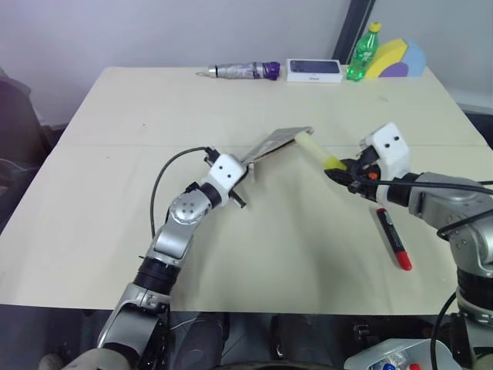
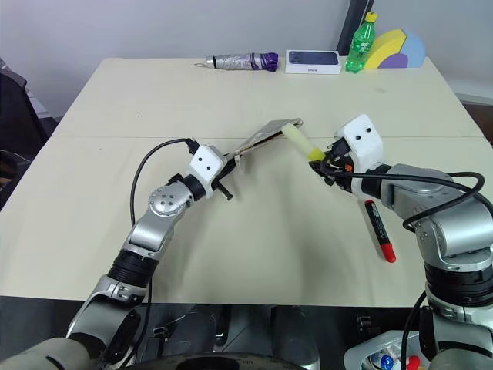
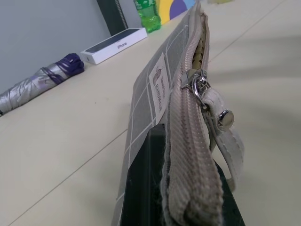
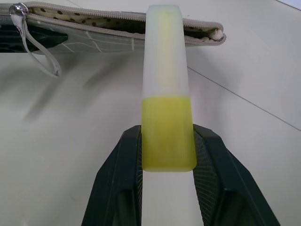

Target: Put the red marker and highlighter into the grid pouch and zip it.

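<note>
The highlighter's pale end (image 4: 164, 28) is hanging above the pouch's open zipper (image 4: 127, 23), so my right gripper should lower the highlighter inside before letting go of it.
My left gripper (image 1: 245, 171) is shut on one end of the grid pouch (image 1: 275, 142) and holds it off the table, zipper edge up. The zipper stands open, and the dotted lining (image 4: 99, 20) shows inside. A cord hangs from the zipper pull (image 3: 200, 84). Clamped in my right gripper (image 1: 337, 171) is the highlighter (image 1: 317, 152), a stubby pale-yellow pen whose clear cap reaches the far end of the pouch opening (image 4: 162, 23). The red marker (image 1: 394, 240) lies flat on the table below my right arm.
Along the table's far edge lie a folded umbrella (image 1: 243, 71), a phone box (image 1: 314, 70), a green bottle (image 1: 362, 52) and a yellow-and-purple wedge-shaped object (image 1: 393, 60). A black cable (image 1: 166, 173) loops beside my left arm.
</note>
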{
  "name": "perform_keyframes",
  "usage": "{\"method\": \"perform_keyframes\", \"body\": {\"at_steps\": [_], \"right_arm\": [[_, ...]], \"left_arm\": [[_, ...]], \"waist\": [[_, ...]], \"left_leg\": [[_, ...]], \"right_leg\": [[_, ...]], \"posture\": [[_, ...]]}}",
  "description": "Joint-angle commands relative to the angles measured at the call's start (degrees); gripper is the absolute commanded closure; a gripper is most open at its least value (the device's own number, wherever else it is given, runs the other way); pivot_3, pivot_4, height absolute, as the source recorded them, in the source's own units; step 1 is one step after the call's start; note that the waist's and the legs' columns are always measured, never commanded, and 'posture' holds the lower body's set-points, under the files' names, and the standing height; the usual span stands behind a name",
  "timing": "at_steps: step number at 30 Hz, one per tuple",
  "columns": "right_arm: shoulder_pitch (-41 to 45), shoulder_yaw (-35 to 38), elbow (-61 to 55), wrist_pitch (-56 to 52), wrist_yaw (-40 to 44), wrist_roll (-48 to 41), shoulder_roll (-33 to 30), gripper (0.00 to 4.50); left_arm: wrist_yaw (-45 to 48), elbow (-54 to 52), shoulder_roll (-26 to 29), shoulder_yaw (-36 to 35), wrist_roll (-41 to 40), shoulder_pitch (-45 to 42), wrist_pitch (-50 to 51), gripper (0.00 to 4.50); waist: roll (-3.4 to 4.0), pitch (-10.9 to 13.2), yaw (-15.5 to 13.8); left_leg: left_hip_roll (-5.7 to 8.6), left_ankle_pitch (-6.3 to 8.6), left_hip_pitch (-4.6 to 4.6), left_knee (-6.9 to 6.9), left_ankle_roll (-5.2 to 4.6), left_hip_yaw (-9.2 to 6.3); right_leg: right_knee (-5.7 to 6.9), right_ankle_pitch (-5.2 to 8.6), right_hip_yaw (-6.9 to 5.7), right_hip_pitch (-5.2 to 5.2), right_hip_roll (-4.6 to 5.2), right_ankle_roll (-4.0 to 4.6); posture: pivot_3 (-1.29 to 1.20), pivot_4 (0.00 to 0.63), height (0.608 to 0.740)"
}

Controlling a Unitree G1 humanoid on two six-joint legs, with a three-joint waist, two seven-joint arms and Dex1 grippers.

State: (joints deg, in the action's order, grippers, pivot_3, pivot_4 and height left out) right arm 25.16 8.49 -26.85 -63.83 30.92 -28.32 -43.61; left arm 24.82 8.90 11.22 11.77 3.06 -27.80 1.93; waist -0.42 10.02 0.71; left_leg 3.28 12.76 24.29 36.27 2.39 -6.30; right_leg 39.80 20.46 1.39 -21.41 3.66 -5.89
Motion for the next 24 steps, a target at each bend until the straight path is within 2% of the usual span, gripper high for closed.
{"method": "perform_keyframes", "body": {"at_steps": [1,19,24], "right_arm": [[1.3,-0.2,-0.7,0.5,-0.6,0.2,-0.2,3.62],[1.1,-3.3,-0.6,0.6,-0.8,0.3,-0.4,3.62],[-0.1,-6.0,-2.5,1.3,1.8,0.5,-3.3,3.62]], "left_arm": [[-0.2,-1.3,-0.1,-1.1,-0.6,-0.8,-0.7,4.5],[1.9,-2.7,0.2,0.3,0.0,0.0,-1.4,4.5],[3.9,-3.4,3.6,3.7,4.4,0.3,-5.8,4.5]], "waist": [[0.0,0.0,0.0],[0.0,0.0,0.0],[0.0,0.0,0.0]], "left_leg": [[0.0,0.0,0.0,0.0,0.0,0.0],[0.0,0.0,0.0,0.0,0.0,0.0],[0.0,0.0,0.0,-0.02,0.0,0.0]], "right_leg": [[0.0,0.0,0.0,0.0,0.0,0.0],[0.0,0.0,0.0,0.0,0.0,0.0],[-0.01,0.0,0.0,-0.01,-0.01,0.0]], "posture": [[0.0,0.15,0.74],[0.0,0.15,0.74],[0.0,0.15,0.74]]}}
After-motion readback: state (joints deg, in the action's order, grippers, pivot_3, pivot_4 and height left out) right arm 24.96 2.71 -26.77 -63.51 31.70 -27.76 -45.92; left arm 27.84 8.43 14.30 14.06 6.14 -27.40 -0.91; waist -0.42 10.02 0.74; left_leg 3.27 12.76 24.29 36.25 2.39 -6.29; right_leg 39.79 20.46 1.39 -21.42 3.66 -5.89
